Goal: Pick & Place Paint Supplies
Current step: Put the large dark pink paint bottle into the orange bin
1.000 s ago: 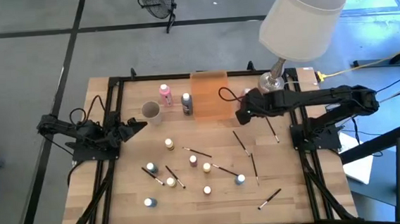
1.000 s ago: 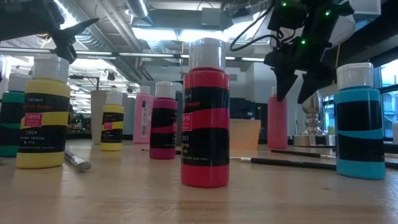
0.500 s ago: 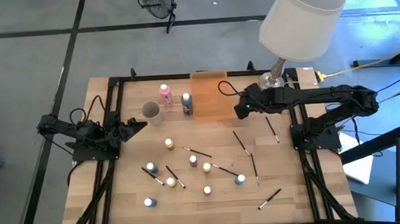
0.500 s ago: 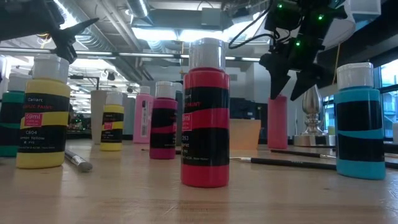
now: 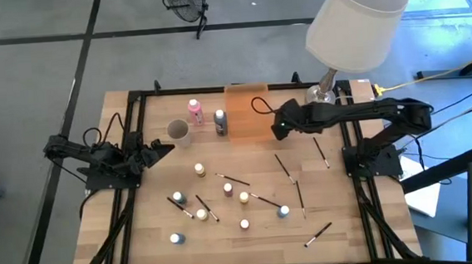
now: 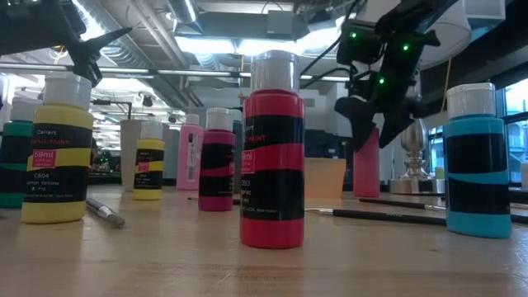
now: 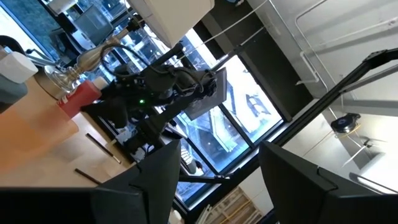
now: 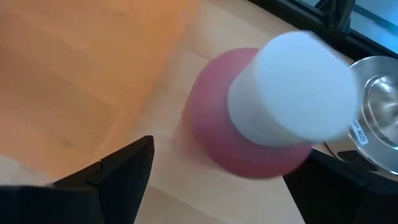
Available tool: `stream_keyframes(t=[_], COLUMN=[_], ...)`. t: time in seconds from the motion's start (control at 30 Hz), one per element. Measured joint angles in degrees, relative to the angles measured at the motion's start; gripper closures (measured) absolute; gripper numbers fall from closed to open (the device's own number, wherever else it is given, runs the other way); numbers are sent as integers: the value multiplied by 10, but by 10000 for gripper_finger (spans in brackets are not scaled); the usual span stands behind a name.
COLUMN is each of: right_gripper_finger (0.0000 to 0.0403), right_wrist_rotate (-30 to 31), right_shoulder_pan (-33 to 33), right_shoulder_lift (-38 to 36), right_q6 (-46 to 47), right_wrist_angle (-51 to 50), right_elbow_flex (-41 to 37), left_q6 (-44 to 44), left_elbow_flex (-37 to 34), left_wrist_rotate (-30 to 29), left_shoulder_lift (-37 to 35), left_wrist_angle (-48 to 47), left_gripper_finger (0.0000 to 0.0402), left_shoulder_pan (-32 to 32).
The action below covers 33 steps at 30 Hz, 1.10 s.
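My right gripper grips the pink-red bottle by its body below the white cap next, to set it in the orange tray.
A pink-red bottle with a white cap stands upright on the table beside the lamp's metal base. My right gripper hangs open just above it, one finger on either side and apart from it; in the high view this gripper hides the bottle. Several small capped bottles and thin dark brushes lie scattered across the table's middle. At the table's left my left gripper waits, open and with nothing in it.
A translucent orange tray sits at the far middle, with a pink bottle, a dark bottle and a cup to its left. The big white lamp shade overhangs the far right corner.
My right gripper has moved toward the table's left edge and down, from beside the lamp base to over the pink-red bottle, rolling slightly. Its fingers stay open.
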Motion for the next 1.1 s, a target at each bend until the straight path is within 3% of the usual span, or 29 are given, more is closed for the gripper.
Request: stream_keyframes(t=[0.63,1.1], right_gripper_finger=[66,151], right_wrist_rotate=[16,11], right_shoulder_pan=[-27,-50], right_shoulder_lift=[10,10], right_q6=[-42,-40], right_wrist_angle=[45,52], right_elbow_flex=[0,0], left_q6=[0,0], left_elbow_flex=[0,0], left_wrist_rotate=[-5,-6], left_shoulder_lift=[0,0], left_wrist_angle=[-25,-28], left_gripper_finger=[188,190], left_shoulder_pan=[0,0])
